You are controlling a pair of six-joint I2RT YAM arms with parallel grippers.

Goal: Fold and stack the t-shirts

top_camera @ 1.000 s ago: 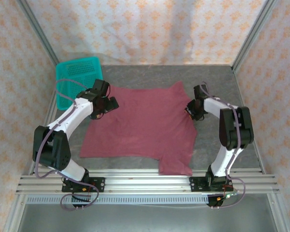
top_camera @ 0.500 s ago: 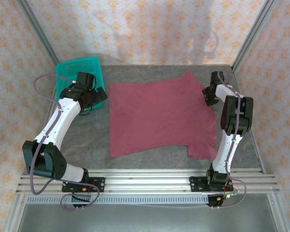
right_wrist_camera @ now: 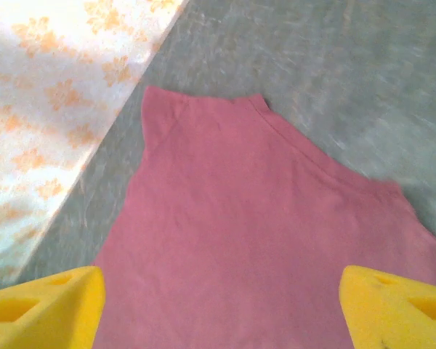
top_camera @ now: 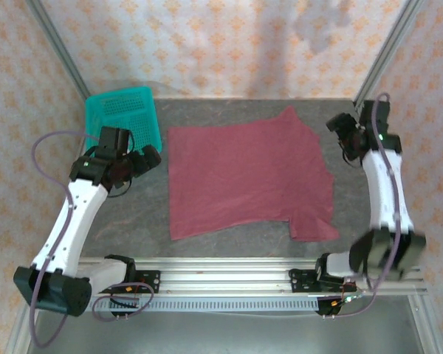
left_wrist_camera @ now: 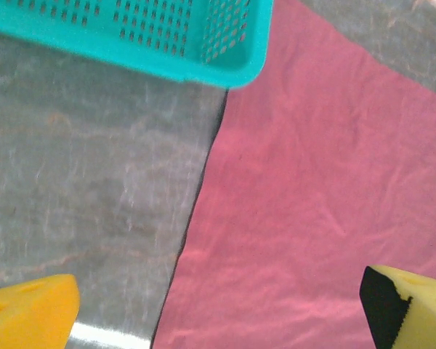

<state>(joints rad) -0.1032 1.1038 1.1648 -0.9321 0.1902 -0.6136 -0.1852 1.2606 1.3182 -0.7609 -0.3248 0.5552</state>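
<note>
The robot will next grab the maroon t-shirt's near corner on the basket side with its left gripper. Then the robot will fold the t-shirt's near edge toward the back.
The maroon t-shirt (top_camera: 247,177) lies spread flat on the grey table, one sleeve pointing to the back (top_camera: 289,116) and one to the front right (top_camera: 311,227). No lettering shows. My left gripper (top_camera: 144,157) hangs open just left of the shirt's left edge. In the left wrist view the gripper (left_wrist_camera: 221,320) has that edge of the t-shirt (left_wrist_camera: 327,203) between its yellow fingertips (left_wrist_camera: 29,313), which hold nothing. My right gripper (top_camera: 342,135) is open beside the shirt's back right corner. Seen from the right wrist, the gripper (right_wrist_camera: 221,313) looks down on the t-shirt (right_wrist_camera: 254,240) with nothing held.
A teal mesh basket (top_camera: 122,118) stands at the back left, close behind my left gripper, and its corner (left_wrist_camera: 167,36) appears in the left wrist view. Patterned walls enclose the table on three sides. An aluminium rail (top_camera: 221,276) runs along the near edge.
The right gripper has opened, let go of the shirt and drawn back to the right. The left arm has pulled away to the left. The shirt has settled flat, further right than a second ago.
</note>
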